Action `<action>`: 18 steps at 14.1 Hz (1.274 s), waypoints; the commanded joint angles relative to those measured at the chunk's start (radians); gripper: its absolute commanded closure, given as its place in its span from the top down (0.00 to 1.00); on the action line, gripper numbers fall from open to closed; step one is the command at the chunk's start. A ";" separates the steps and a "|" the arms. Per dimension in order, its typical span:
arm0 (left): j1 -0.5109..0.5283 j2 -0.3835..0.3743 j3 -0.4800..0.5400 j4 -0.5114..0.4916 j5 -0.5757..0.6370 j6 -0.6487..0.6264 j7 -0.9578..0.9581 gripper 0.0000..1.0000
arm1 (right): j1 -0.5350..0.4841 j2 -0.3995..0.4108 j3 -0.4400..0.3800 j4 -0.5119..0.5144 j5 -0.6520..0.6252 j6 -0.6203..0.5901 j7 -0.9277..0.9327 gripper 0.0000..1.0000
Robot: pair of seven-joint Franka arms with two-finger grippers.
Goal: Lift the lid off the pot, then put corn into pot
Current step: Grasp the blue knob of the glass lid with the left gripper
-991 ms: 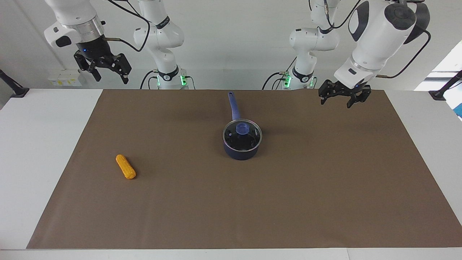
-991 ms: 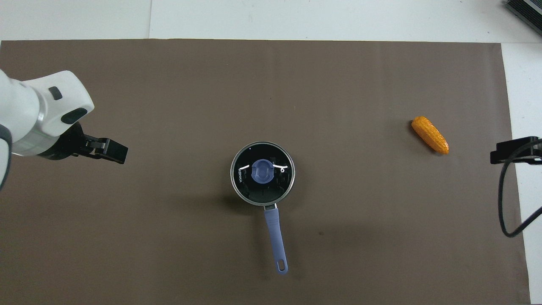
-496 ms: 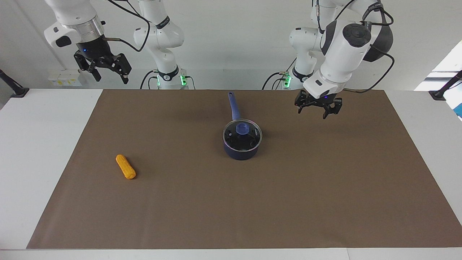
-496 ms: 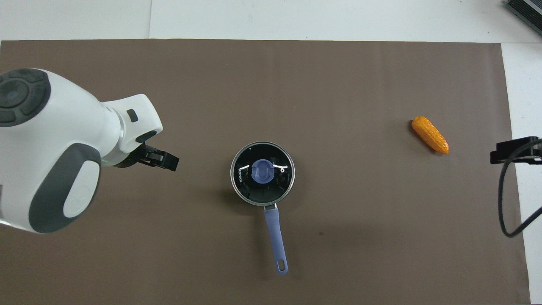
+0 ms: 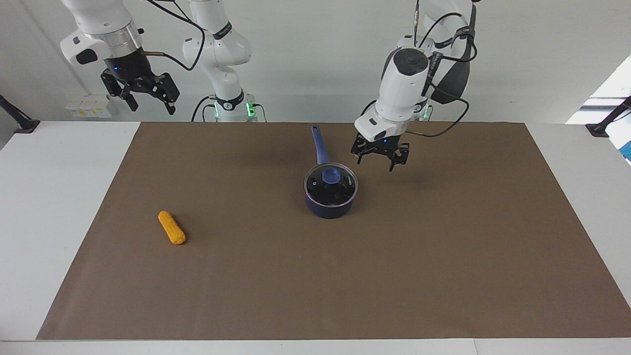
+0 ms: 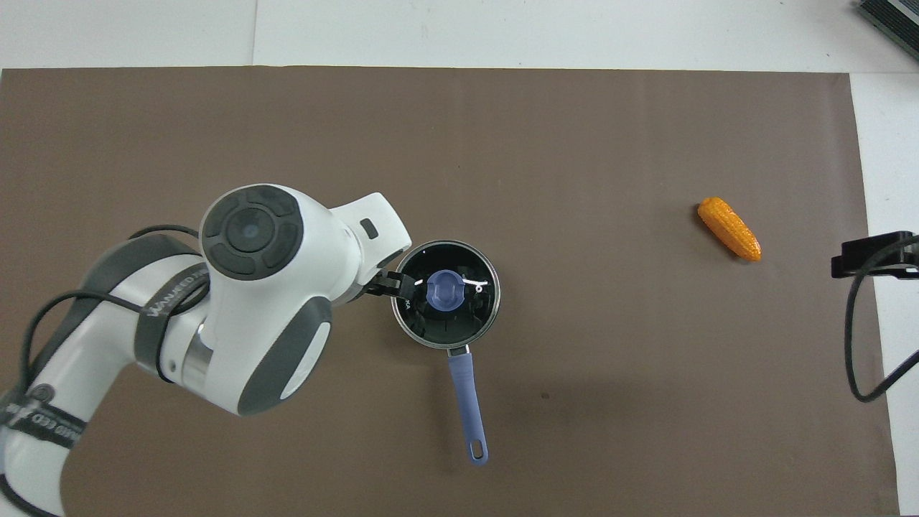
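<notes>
My left gripper grabs the glass lid by its raised blue knob (image 6: 445,290) next, since the lid spreads wide and flat over the pot.
The dark blue pot (image 5: 329,203) stands mid-mat with its long handle (image 5: 319,143) pointing toward the robots. The glass lid (image 5: 342,189) sits on it, blue knob (image 5: 330,175) up. My left gripper (image 5: 378,161) hangs open in the air just beside the pot, toward the left arm's end, touching nothing. From overhead its wrist hides most of the hand, and the left gripper (image 6: 393,286) reaches over the edge of the lid (image 6: 470,316). The orange corn (image 5: 171,228) lies on the mat toward the right arm's end. My right gripper (image 5: 152,104) waits open, high over the table's edge.
A brown mat (image 5: 345,286) covers most of the white table (image 5: 54,197). A black cable (image 6: 858,345) hangs by the right gripper (image 6: 872,256), near the corn (image 6: 729,228). A dark device (image 6: 890,21) sits at the table's corner farthest from the robots.
The left arm has swung in from the left arm's end of the table and come down beside the pot, still open. The right arm, pot, lid and corn have not moved.
</notes>
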 commanded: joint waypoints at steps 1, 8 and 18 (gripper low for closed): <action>-0.074 0.049 0.019 0.008 -0.008 0.072 -0.107 1.00 | -0.006 -0.016 0.004 -0.013 0.002 0.002 -0.025 1.00; -0.149 0.160 0.017 0.113 0.005 0.075 -0.293 1.00 | -0.006 -0.016 0.004 -0.013 0.002 0.002 -0.025 1.00; -0.166 0.201 0.019 0.121 0.031 0.061 -0.353 1.00 | -0.006 -0.016 0.004 -0.013 0.002 0.002 -0.025 1.00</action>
